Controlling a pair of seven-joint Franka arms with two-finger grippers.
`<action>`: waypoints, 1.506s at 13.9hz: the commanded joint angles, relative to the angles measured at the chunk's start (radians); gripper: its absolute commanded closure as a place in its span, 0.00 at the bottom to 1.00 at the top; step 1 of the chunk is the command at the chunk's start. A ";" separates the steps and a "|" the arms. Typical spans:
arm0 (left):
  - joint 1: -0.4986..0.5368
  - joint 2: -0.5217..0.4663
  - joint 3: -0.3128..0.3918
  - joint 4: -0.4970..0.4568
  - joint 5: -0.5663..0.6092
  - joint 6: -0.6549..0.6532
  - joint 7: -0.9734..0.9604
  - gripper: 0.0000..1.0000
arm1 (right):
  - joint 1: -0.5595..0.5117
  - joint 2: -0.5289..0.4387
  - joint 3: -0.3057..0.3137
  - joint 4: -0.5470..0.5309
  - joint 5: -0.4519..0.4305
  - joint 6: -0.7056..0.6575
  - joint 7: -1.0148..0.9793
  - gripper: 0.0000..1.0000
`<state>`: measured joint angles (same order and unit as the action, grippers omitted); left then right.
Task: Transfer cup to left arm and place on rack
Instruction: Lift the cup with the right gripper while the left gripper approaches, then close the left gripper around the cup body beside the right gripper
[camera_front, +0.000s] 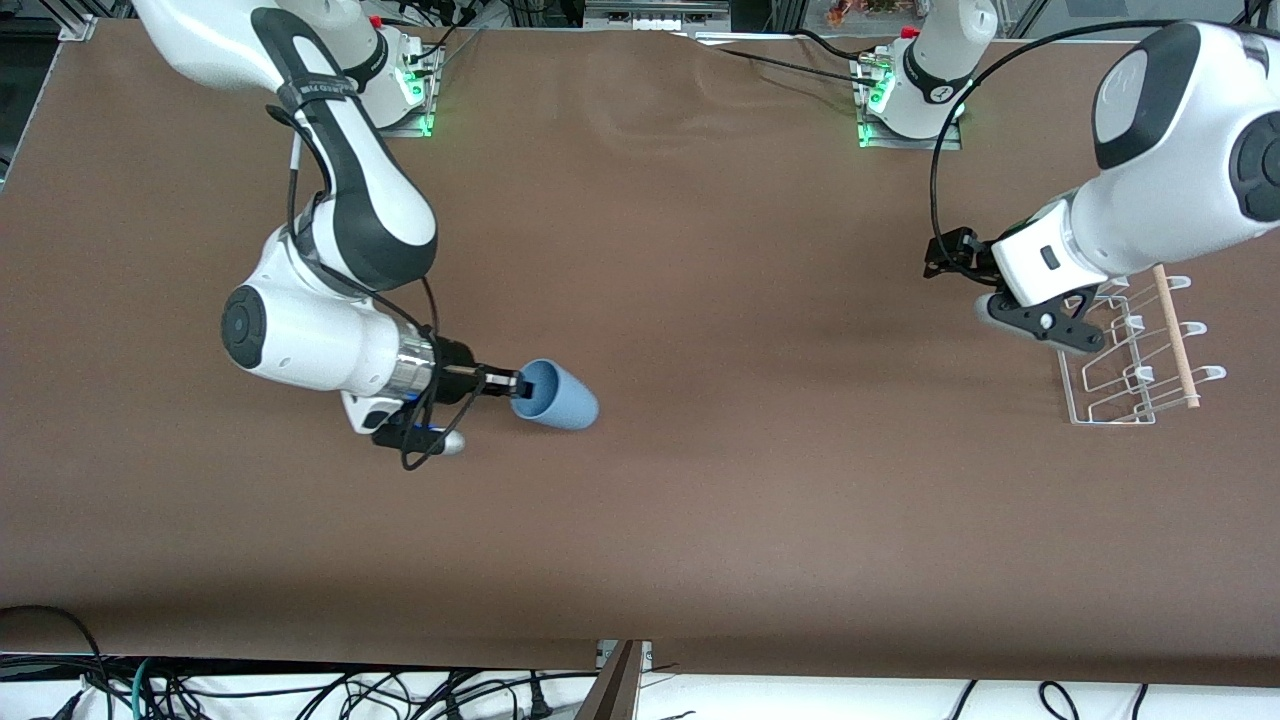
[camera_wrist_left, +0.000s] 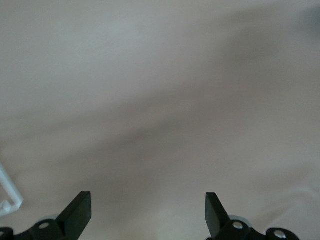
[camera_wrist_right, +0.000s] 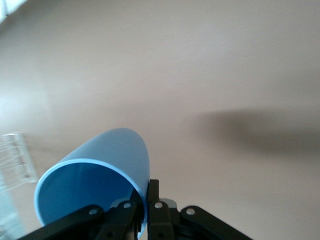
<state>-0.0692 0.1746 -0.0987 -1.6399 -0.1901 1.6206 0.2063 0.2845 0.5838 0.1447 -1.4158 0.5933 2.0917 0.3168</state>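
Observation:
The cup's opening should stay free to go on the rack (camera_front: 1140, 375), so my left gripper should next grab the light-blue cup by its closed base end (camera_front: 581, 406).
The light-blue cup (camera_front: 562, 400) lies on its side toward the right arm's end of the table, with its mouth facing the right gripper. My right gripper (camera_front: 514, 384) is shut on the cup's rim, one finger inside and one outside; the right wrist view shows the cup (camera_wrist_right: 97, 170) and this gripper (camera_wrist_right: 145, 202). I cannot tell if the cup touches the table. My left gripper (camera_front: 1045, 325) is open and empty over bare table, beside the rack (camera_front: 1140, 375) on the side that faces the table's middle. In the left wrist view its fingers (camera_wrist_left: 77, 212) stand wide apart around the gripper's centre (camera_wrist_left: 148, 210).
The rack has a light wooden dowel (camera_front: 1176, 335) across it and stands at the left arm's end of the table. A corner of the rack (camera_wrist_left: 9, 197) shows in the left wrist view. A brown cloth (camera_front: 700, 300) covers the table. Cables lie below the table's near edge.

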 joint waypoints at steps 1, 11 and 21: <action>0.003 0.086 0.002 0.084 -0.096 -0.010 0.207 0.00 | 0.037 0.027 0.001 0.070 0.138 -0.010 0.039 1.00; -0.055 0.164 -0.001 0.081 -0.360 0.223 0.950 0.00 | 0.148 0.036 0.001 0.190 0.348 0.011 0.183 1.00; -0.081 0.163 -0.044 0.066 -0.624 0.314 1.249 0.00 | 0.191 0.065 0.001 0.224 0.425 0.015 0.188 1.00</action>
<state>-0.1402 0.3255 -0.1284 -1.5836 -0.7816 1.9192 1.4207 0.4708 0.6235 0.1469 -1.2408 0.9974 2.1088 0.4884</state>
